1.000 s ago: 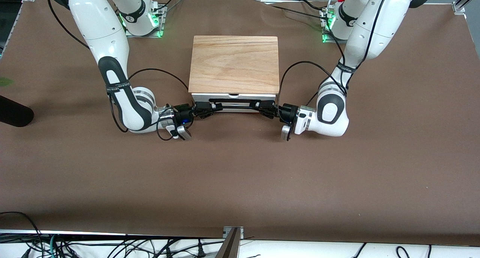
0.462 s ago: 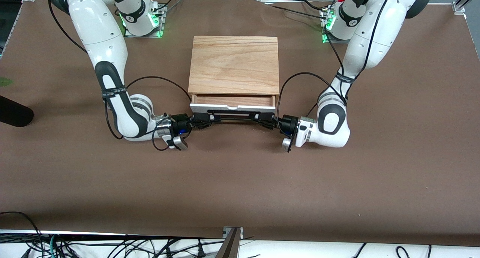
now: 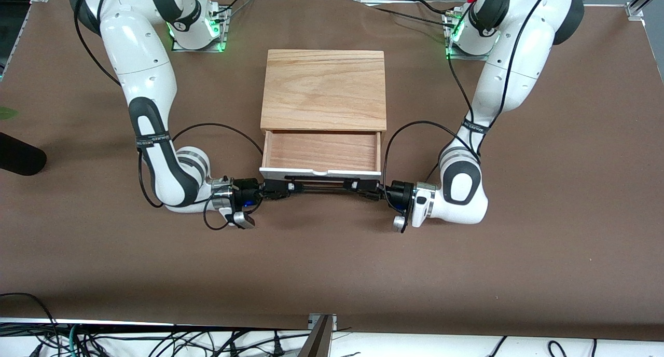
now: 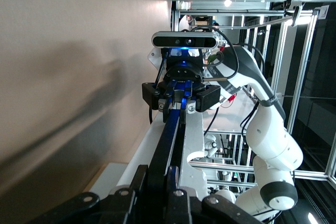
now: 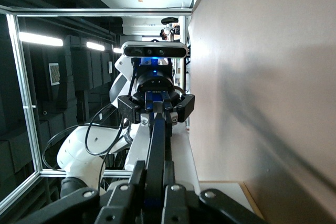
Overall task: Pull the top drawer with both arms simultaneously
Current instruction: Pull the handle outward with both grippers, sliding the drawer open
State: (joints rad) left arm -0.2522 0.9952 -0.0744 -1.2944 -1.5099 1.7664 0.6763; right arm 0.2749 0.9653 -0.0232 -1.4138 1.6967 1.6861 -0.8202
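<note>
The robot's right gripper needs to keep holding the handle and pull it about 7 cm outward until more of the drawer's bottom shows, as the drawer's white front panel [image 3: 320, 172] is still too close to the cabinet's top slab [image 3: 323, 121] to let go.
The top drawer [image 3: 320, 150] stands pulled out from the cabinet toward the front camera, its reddish wood inside bare. Its white front panel [image 3: 320, 172] carries a thin black bar handle [image 3: 321, 186]. My left gripper [image 3: 366, 187] is shut on the handle's end toward the left arm. My right gripper [image 3: 275, 186] is shut on the other end. In the left wrist view my left gripper [image 4: 164, 178] clamps the black bar [image 4: 170, 135], with the right gripper at its other end. In the right wrist view my right gripper [image 5: 154, 172] clamps the bar [image 5: 156, 140].
The cabinet's light wood top slab [image 3: 324, 89] lies between the two arm bases. Both forearms lie low over the brown table [image 3: 332, 263] beside the drawer front. A black object [image 3: 19, 160] sits at the table edge toward the right arm's end.
The drawer has slid out toward the front camera, from shut to well open. Both grippers kept hold of the handle and moved with it, and both arms drew back the same way.
</note>
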